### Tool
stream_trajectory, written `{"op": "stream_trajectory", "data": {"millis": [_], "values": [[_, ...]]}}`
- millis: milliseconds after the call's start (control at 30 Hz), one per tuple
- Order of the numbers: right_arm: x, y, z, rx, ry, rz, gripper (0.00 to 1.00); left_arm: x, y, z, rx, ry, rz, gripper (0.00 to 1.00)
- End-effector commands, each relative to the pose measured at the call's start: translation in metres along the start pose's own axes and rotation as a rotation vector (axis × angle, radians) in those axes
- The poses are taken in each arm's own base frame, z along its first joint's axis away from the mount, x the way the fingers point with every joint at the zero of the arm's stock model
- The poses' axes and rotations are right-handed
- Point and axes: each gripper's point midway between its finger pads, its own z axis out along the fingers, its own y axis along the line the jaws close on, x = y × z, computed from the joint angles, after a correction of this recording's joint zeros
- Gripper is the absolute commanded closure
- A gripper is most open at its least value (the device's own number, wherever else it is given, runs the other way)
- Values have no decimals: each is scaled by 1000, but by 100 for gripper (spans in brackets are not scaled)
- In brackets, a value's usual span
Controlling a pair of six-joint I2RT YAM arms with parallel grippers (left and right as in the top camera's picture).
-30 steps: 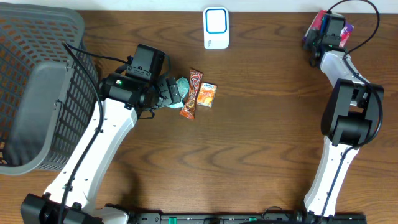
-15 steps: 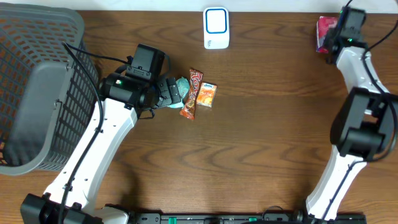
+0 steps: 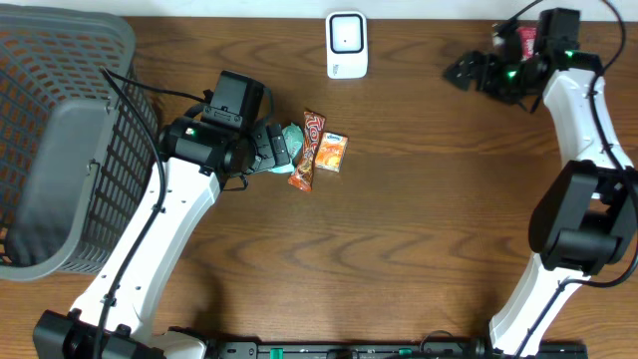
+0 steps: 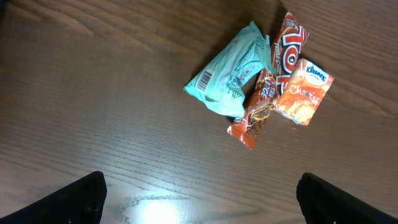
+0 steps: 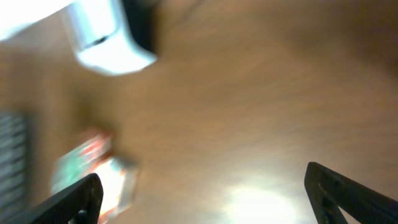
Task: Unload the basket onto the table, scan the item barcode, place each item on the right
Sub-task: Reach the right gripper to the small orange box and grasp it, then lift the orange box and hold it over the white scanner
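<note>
I should next pinch the orange tissue pack from above across its long sides with my right gripper, so its bottom stays exposed for barcode scanning.
Three small items lie together at the table's middle: a teal packet point(image 3: 291, 138) point(image 4: 231, 78) with its barcode facing up, a red-orange snack bar point(image 3: 311, 150) point(image 4: 268, 87) and an orange tissue pack point(image 3: 333, 153) point(image 4: 305, 92). My left gripper point(image 3: 274, 150) point(image 4: 202, 202) hovers open just left of the teal packet, holding nothing. The white scanner point(image 3: 346, 45) point(image 5: 109, 34) stands at the back centre. My right gripper point(image 3: 469, 72) point(image 5: 208, 199) is open and empty, right of the scanner; its view is blurred. A pink item point(image 3: 522, 38) lies at the back right.
A large grey mesh basket point(image 3: 60, 140) fills the left side of the table. The left arm's cable runs along the basket's edge. The back edge of the table runs just behind the scanner.
My right gripper has opened and swung left from the back right corner toward the scanner, leaving the pink item behind. The left arm has not moved.
</note>
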Motion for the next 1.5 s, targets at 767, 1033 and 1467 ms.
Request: {"op": "stream_trajectory", "data": {"millis": [767,1033,1467], "values": [[168,98,149,157,317,265,26,0,3,2,-15,3,-15,2],[196,98,174,87,305,279,32,0,3,2,-15,3,-15,3],[186,95,174,43,276,244,99,0,3,2,-14,3,-15,2]]}}
